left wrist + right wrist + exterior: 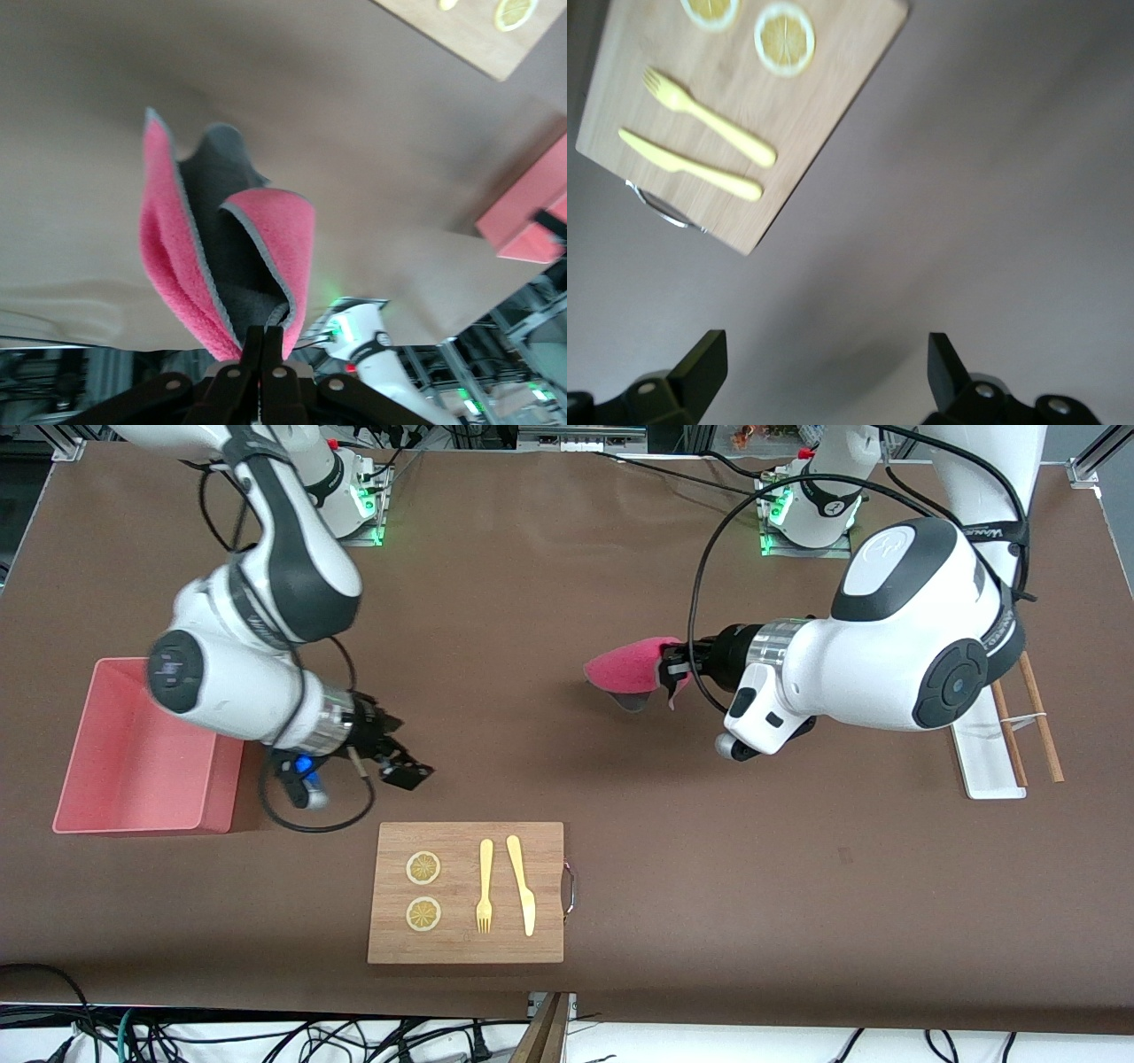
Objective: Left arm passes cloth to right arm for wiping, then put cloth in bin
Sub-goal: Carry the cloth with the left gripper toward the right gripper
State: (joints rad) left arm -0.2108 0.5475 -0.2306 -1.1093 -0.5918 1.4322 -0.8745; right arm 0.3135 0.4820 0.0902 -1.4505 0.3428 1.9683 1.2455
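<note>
My right gripper is about to grab the cloth by its loose pink end [617, 670], so that it can wipe with the cloth and put it in the bin [133, 771].
My left gripper [671, 670] is shut on the cloth [623, 670] and holds it up over the middle of the table, crimson-pink face out, dark grey inside. In the left wrist view the cloth [204, 257] hangs folded from the closed fingers of the left gripper [264, 341]. My right gripper [403, 766] is open and empty, high over the table between the bin [133, 771] and the cutting board [461, 934]. The right wrist view shows the right gripper [824, 372] with its jaws wide apart over bare table. The salmon-pink bin stands at the right arm's end of the table and also shows in the left wrist view [523, 221].
The cutting board carries two lemon slices [423, 867], a yellow fork [485, 886] and a yellow knife [523, 886]; it also shows in the right wrist view [815, 133]. A small white board [974, 757] with wooden legs [1038, 713] lies at the left arm's end.
</note>
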